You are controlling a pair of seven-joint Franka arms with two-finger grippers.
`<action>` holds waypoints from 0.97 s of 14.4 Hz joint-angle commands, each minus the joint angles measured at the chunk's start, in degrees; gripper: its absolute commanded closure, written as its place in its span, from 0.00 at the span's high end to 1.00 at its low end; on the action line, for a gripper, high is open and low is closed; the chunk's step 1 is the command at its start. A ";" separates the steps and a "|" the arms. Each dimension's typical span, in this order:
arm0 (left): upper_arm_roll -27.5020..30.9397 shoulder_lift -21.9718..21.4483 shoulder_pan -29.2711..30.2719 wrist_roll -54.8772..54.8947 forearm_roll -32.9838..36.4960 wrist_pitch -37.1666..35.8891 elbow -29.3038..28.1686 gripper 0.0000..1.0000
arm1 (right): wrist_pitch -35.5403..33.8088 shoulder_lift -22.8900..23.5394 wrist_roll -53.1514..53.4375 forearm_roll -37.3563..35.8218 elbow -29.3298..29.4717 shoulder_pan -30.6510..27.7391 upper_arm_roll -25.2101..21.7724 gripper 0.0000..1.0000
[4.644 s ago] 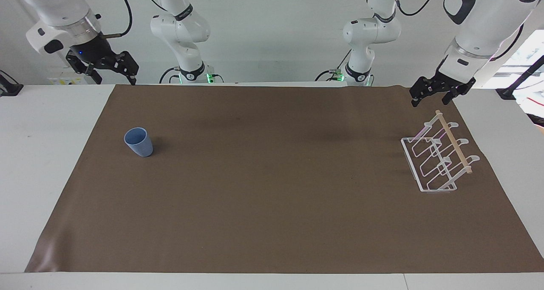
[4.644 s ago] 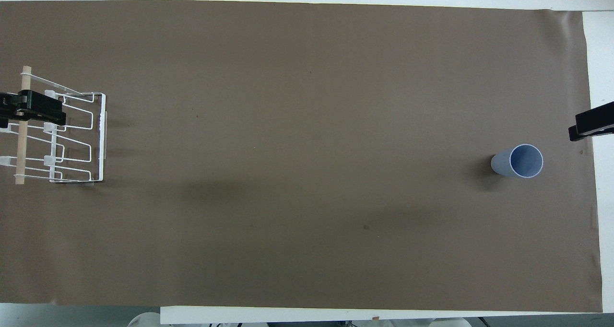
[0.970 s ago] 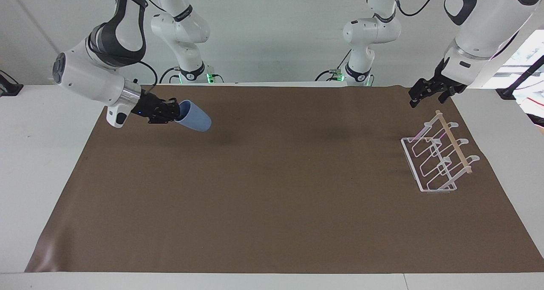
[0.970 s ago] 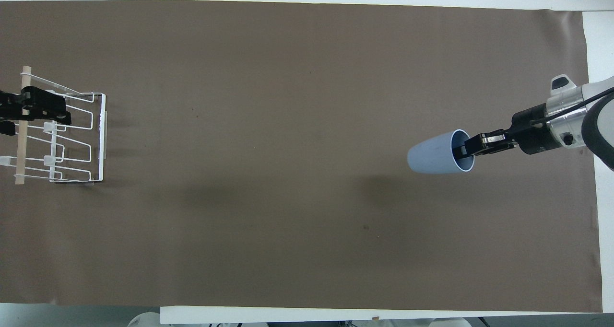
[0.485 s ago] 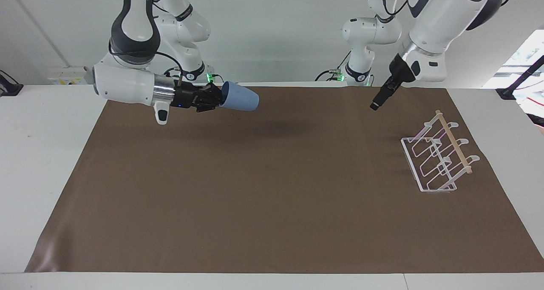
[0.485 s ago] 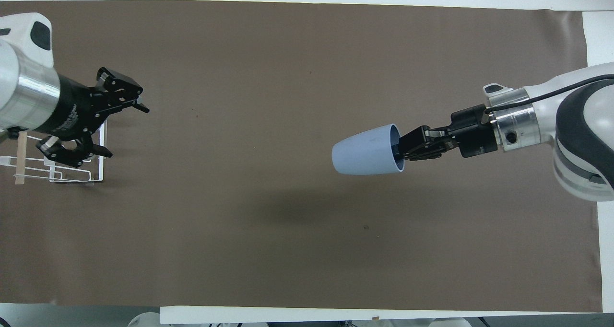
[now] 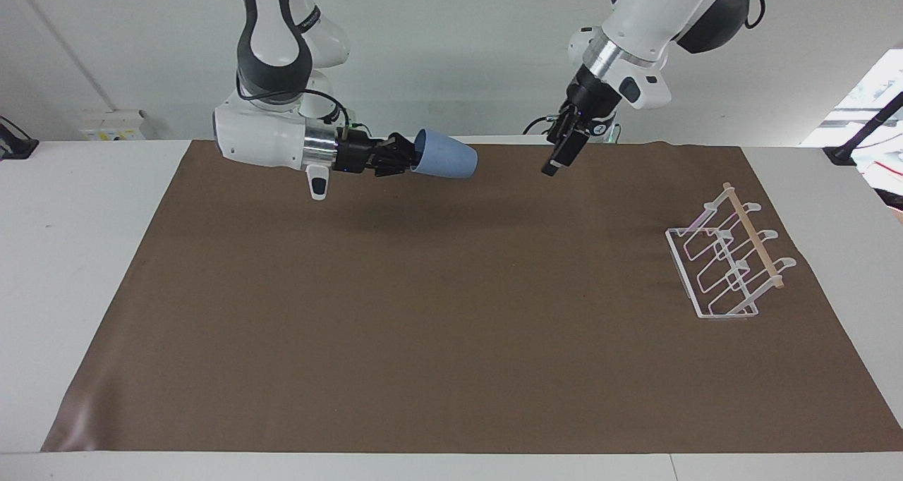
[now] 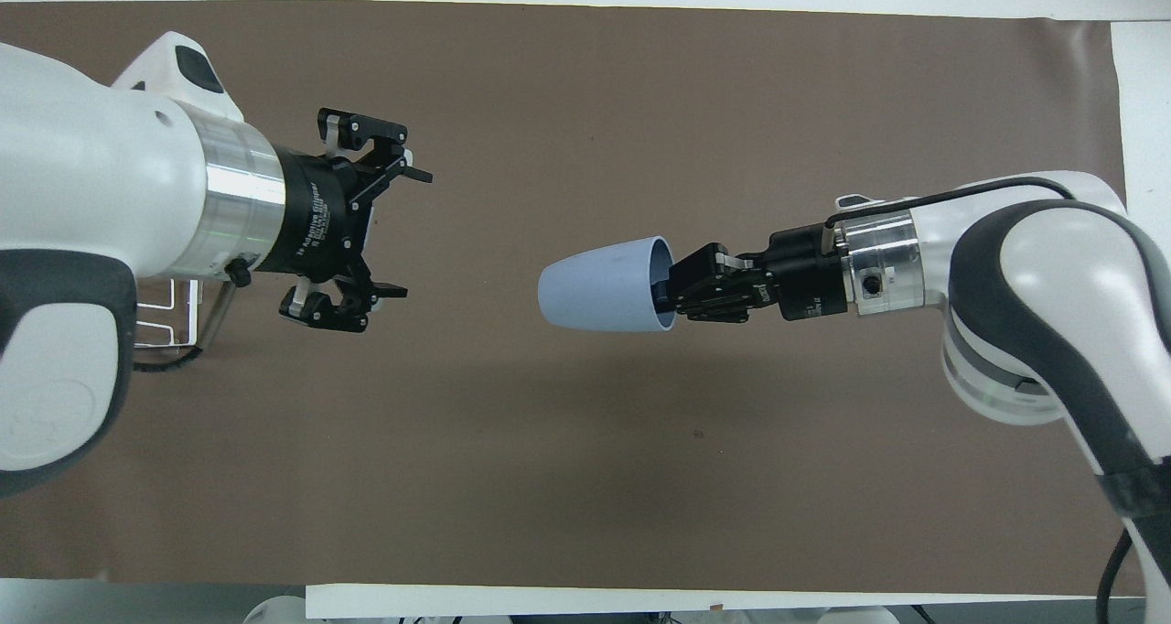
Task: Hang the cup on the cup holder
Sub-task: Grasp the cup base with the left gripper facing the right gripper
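Note:
The robot's left gripper should next grab the cup around its base end (image 8: pixel 561 294) because the right gripper covers the cup's rim, with a finger inside the cup's opening.
The light-blue cup (image 7: pixel 446 162) (image 8: pixel 599 284) hangs on its side in the air over the brown mat, its base pointing toward the left arm's end. My right gripper (image 7: pixel 412 158) (image 8: pixel 666 295) is shut on the cup's rim, with one finger inside the mouth. My left gripper (image 7: pixel 551 168) (image 8: pixel 412 234) is open and raised over the mat, facing the cup's base across a gap. The white cup holder (image 7: pixel 726 262) with its wooden dowel stands on the mat toward the left arm's end. From overhead the left arm covers most of the cup holder (image 8: pixel 169 317).
A brown mat (image 7: pixel 451 340) covers most of the white table (image 7: pixel 63 255). Nothing else lies on it apart from the holder.
My right gripper has carried the cup toward the middle of the table. My left gripper has swung away from the holder toward the middle and now faces the cup.

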 commanded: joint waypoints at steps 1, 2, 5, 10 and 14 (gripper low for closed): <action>0.92 -0.73 -4.38 -9.66 -1.09 0.72 -0.33 1.00 | 3.95 -1.28 1.92 1.88 -1.26 2.56 -0.14 0.01; 0.83 -1.08 -5.00 -12.81 -2.66 0.37 -0.85 1.00 | 5.36 -1.20 2.01 1.88 -1.26 3.52 -0.14 0.01; 0.65 -2.49 -6.24 -19.51 -3.64 -0.95 -2.87 1.00 | 6.60 -1.20 3.06 1.88 -1.35 4.76 -0.14 0.01; 0.57 -1.19 -6.15 -20.40 -3.64 4.39 -6.75 1.00 | 6.87 -1.20 3.24 1.88 -1.26 4.85 -0.14 0.01; 0.48 1.28 -6.41 -20.23 -3.90 9.67 -6.92 1.00 | 7.83 -1.20 3.24 1.80 -1.35 5.29 -0.14 0.01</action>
